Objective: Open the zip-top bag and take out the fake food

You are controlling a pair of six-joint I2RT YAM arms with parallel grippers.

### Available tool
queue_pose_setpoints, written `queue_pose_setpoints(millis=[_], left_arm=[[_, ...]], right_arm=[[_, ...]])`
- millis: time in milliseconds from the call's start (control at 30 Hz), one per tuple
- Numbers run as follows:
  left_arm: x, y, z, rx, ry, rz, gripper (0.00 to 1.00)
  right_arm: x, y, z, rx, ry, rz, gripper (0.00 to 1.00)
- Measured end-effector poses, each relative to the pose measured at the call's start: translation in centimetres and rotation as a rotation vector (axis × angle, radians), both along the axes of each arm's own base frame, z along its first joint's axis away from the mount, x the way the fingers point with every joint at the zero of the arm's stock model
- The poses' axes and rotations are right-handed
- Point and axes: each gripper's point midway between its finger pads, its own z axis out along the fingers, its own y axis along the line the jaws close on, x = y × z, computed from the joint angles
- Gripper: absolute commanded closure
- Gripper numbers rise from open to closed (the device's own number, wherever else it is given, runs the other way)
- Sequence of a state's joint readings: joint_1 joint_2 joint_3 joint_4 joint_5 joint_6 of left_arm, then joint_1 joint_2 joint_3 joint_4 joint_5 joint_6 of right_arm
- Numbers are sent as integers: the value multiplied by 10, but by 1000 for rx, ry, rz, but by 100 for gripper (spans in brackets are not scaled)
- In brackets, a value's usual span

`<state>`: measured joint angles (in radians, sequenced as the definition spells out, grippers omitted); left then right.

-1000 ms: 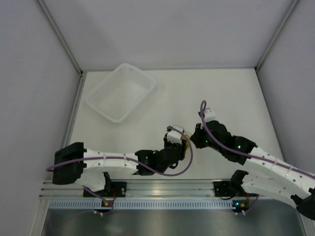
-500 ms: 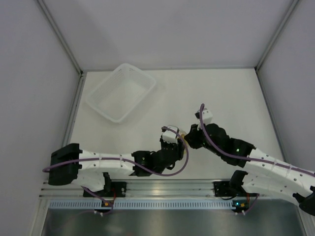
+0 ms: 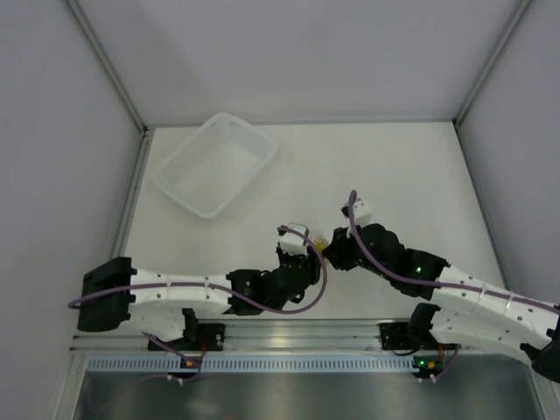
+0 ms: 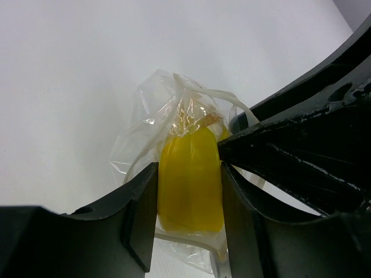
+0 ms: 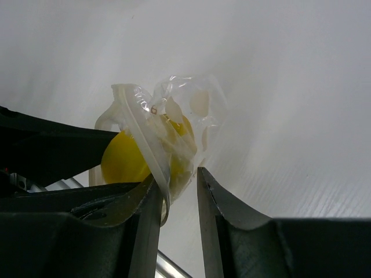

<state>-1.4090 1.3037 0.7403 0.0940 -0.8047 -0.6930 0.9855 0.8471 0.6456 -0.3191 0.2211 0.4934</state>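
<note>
The bag's white zip runs between the fingers of the robot's right gripper, against one finger. The right gripper should close. Closing now would hold the zip.
The zip-top bag [image 4: 152, 110] is a small clear crinkly pouch held above the table, with the yellow fake food [image 4: 190, 176] inside it. My left gripper [image 4: 188, 169] is shut directly on the fake food, at the bag's open mouth. My right gripper [image 5: 178, 176] stands narrowly open right against the bag [image 5: 174, 110]. The bag's white zip strip [image 5: 142, 139] lies along its left finger, and a fold of plastic dips between the tips. In the top view both grippers meet at the yellow spot [image 3: 320, 242], the left [image 3: 308, 248] and the right [image 3: 331, 254].
A translucent white basket tray [image 3: 216, 164] sits at the back left of the white table. Grey walls close in the table on both sides and at the back. The metal rail with the arm bases [image 3: 297, 337] runs along the near edge.
Both grippers have moved together to the left and toward the near edge, carrying the bag with them. The grip on the fake food is unchanged.
</note>
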Motion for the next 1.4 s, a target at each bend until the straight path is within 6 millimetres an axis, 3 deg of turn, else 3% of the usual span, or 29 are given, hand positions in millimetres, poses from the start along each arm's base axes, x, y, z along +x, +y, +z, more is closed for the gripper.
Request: queue_pose_setpoints(millis=[67, 300, 600, 1400], left_arm=[[0, 2, -1, 4, 1, 6, 100], [1, 10, -8, 29, 7, 27, 100], [1, 14, -6, -6, 19, 46, 100], [0, 1, 3, -24, 17, -26, 100]], right_arm=[[-2, 3, -3, 4, 5, 14, 70], [-2, 11, -6, 16, 9, 28, 100], [0, 12, -2, 20, -16, 14, 100], [23, 6, 18, -49, -131, -65, 100]])
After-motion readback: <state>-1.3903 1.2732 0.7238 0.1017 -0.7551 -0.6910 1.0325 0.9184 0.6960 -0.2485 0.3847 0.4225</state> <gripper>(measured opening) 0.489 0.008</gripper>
